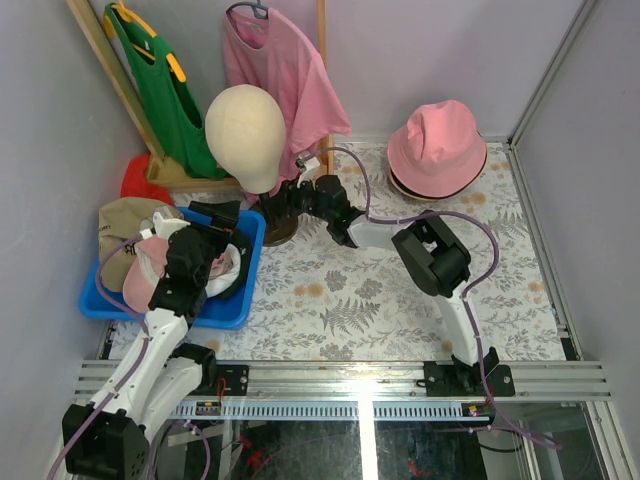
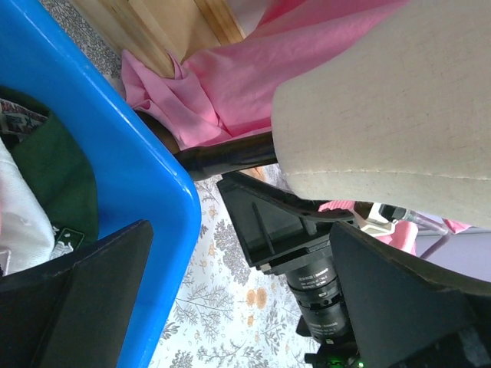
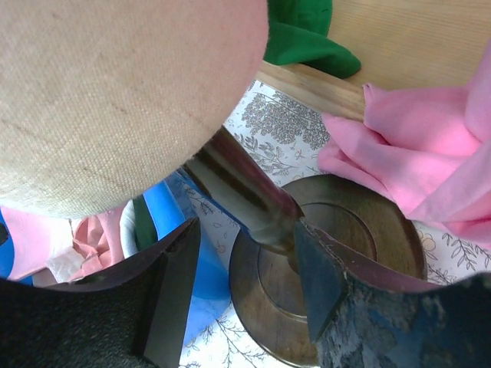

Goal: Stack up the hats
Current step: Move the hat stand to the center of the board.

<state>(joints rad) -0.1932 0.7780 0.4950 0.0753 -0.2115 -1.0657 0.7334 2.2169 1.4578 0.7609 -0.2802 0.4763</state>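
My right gripper grabs the mannequin stand by its dark pole below the head (image 1: pixel 266 203) next, to shift the stand upright away from the bin (image 1: pixel 235 305).
A pink bucket hat (image 1: pixel 437 148) sits at the back right of the table with a dark rim showing under it. A blue bin (image 1: pixel 235 305) at the left holds a tan cap (image 1: pixel 122 222), a pink cap (image 1: pixel 143 272) and a dark green cap (image 2: pixel 54 176). My left gripper (image 1: pixel 214 216) is open and empty over the bin's far right corner (image 2: pixel 239 230). My right gripper (image 1: pixel 282 200) is open, its jaws either side of the mannequin stand's dark pole (image 3: pixel 245 226). The right finger (image 3: pixel 322 284) touches the pole.
The beige mannequin head (image 1: pixel 246 120) stands on a round wooden base (image 3: pixel 337 253) just right of the bin. A pink shirt (image 1: pixel 285 70) and a green garment (image 1: pixel 165 95) hang on a wooden rack behind. A red item (image 1: pixel 138 178) lies behind the bin. Walls close in on three sides.
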